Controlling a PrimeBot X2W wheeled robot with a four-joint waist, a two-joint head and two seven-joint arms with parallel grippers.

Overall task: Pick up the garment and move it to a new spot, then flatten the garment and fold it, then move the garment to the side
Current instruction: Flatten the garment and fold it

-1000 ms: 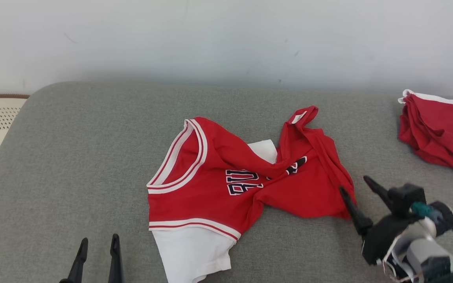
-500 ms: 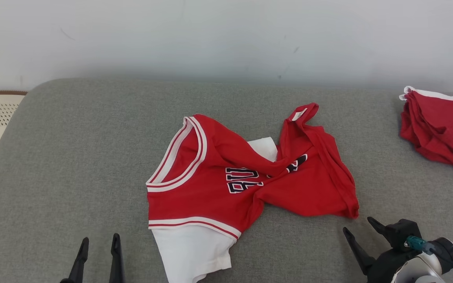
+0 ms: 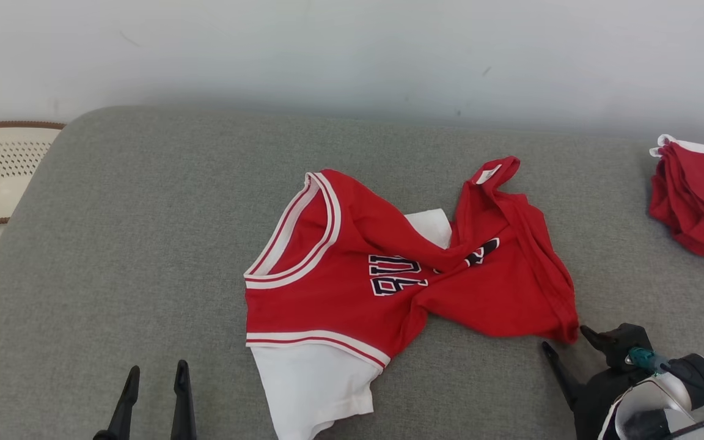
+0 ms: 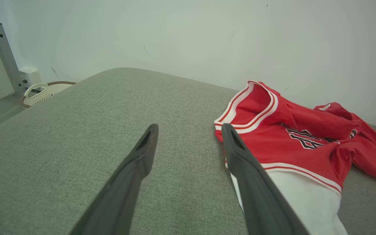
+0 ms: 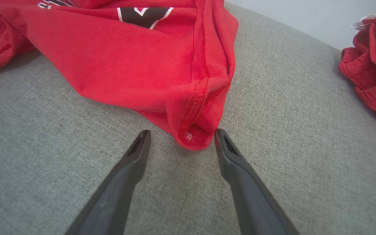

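Observation:
The garment needs to be flattened, so my right gripper will next grab its hem corner [image 3: 568,330] [image 5: 193,135], which sticks up in a fold while the front with the letters lies bunched up on the cushion.
The garment [image 3: 401,275], a red jersey with white trim, white sleeves and dark lettering, lies crumpled and twisted in the middle of the grey cushion [image 3: 144,244]. My right gripper [image 3: 566,338] is open just in front of the garment's near right hem corner. In the right wrist view that corner of the garment [image 5: 142,65] pokes between the tips of the right gripper [image 5: 182,131], and the jaws stand apart. My left gripper [image 3: 156,368] is open at the near left, over bare cushion. In the left wrist view the garment [image 4: 289,140] lies to the right of the left gripper [image 4: 189,127].
A second heap of red cloth [image 3: 700,201] lies at the cushion's far right edge. A perforated cream basket [image 3: 10,125] stands off the cushion's left end. A pale wall runs behind. Bare cushion spreads left of the garment.
My right gripper has come down at the garment's right hem corner and stays open. The head camera has shifted a little. The left gripper and garment have not moved.

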